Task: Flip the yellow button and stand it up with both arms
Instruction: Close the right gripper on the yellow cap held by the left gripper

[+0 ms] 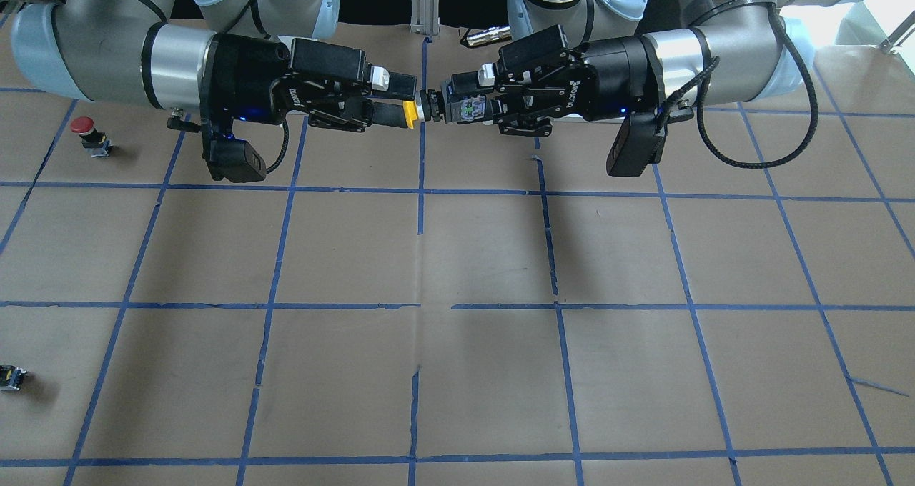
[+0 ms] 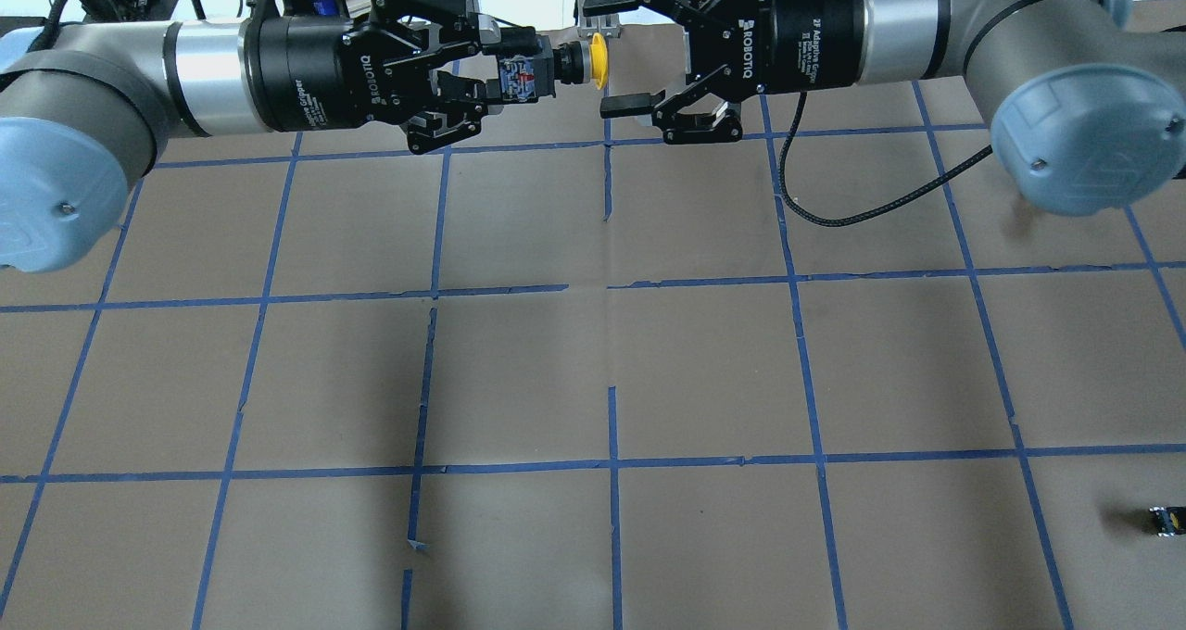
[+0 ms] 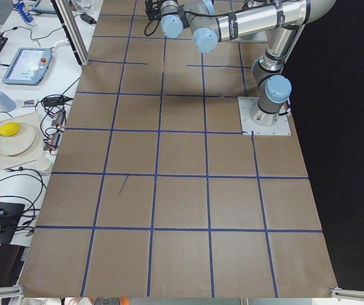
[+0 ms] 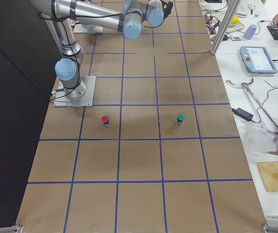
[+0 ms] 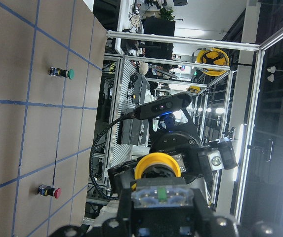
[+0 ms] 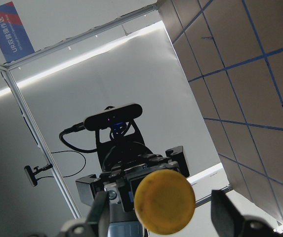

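Observation:
The button needs to be flipped and stood on its body [image 1: 432, 106], so my right gripper next needs to grab the button by its yellow cap [image 1: 409, 112].
The yellow button [image 2: 598, 60] is held level above the table's far middle, cap pointing at my right arm. My left gripper [image 2: 523, 69] is shut on its black-and-grey body [image 1: 465, 107]. My right gripper [image 2: 616, 56] is open, with its fingers [image 2: 630, 107] spread wide on either side of the yellow cap [image 1: 409, 112] and not touching it. In the right wrist view the cap [image 6: 164, 201] faces the camera between the two spread fingers [image 6: 225, 212]. The left wrist view shows the button [image 5: 158, 168] from behind, with the right gripper beyond it.
A red-capped button [image 1: 89, 134] stands on the table on my right side, also in the exterior right view [image 4: 105, 120], with a green-capped button [image 4: 180, 118] near it. The red-capped button's black-grey body shows at the top view's right edge, near the front, with its cap out of the picture.

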Controlling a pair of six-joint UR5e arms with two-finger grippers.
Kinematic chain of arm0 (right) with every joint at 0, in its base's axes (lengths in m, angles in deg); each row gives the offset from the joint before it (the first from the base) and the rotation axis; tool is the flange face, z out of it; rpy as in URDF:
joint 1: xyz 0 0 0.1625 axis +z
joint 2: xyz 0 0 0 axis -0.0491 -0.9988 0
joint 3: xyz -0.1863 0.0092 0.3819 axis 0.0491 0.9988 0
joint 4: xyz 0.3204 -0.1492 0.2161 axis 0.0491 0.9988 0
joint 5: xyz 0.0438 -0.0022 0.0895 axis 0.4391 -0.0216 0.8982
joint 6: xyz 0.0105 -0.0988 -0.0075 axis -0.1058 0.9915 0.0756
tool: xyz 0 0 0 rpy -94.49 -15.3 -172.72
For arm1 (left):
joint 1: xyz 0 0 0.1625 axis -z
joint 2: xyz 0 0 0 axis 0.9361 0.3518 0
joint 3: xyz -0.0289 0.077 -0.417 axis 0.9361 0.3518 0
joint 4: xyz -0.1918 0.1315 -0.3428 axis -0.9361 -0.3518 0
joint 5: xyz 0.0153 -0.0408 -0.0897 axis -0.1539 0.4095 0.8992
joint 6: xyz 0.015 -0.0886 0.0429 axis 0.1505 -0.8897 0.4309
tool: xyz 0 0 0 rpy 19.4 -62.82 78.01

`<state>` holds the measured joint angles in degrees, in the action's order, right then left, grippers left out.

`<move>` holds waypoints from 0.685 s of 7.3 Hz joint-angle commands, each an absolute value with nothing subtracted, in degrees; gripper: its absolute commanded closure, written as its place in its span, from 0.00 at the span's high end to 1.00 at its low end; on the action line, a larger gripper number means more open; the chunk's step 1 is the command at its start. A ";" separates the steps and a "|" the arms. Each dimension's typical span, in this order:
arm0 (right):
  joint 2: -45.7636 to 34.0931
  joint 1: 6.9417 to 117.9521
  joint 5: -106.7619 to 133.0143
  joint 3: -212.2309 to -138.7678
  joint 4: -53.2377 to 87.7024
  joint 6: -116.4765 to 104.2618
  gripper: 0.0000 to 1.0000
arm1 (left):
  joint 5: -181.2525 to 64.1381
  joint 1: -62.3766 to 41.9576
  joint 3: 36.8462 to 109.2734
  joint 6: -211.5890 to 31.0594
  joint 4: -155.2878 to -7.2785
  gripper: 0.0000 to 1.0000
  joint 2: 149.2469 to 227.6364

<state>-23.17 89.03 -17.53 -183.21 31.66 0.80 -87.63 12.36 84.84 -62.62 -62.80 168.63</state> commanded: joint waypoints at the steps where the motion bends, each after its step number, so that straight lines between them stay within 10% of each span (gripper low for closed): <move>1: -23.21 89.04 -17.54 -183.23 32.07 0.90 0.38 | -87.47 12.33 84.83 -62.61 -62.74 0.09 168.67; 3: -23.13 89.04 -17.63 -183.23 32.68 0.99 0.31 | -87.21 12.33 84.83 -62.70 -62.74 0.10 168.58; 4: -23.13 89.04 -17.63 -183.23 32.68 0.99 0.31 | -87.04 12.42 84.83 -63.31 -62.74 0.63 168.58; 5: -23.13 89.04 -17.54 -183.14 32.68 0.99 0.31 | -87.21 12.33 84.83 -65.32 -62.74 0.82 168.58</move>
<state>-23.13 89.04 -17.61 -183.20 32.64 0.98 -87.16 12.36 84.84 -63.57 -62.73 168.59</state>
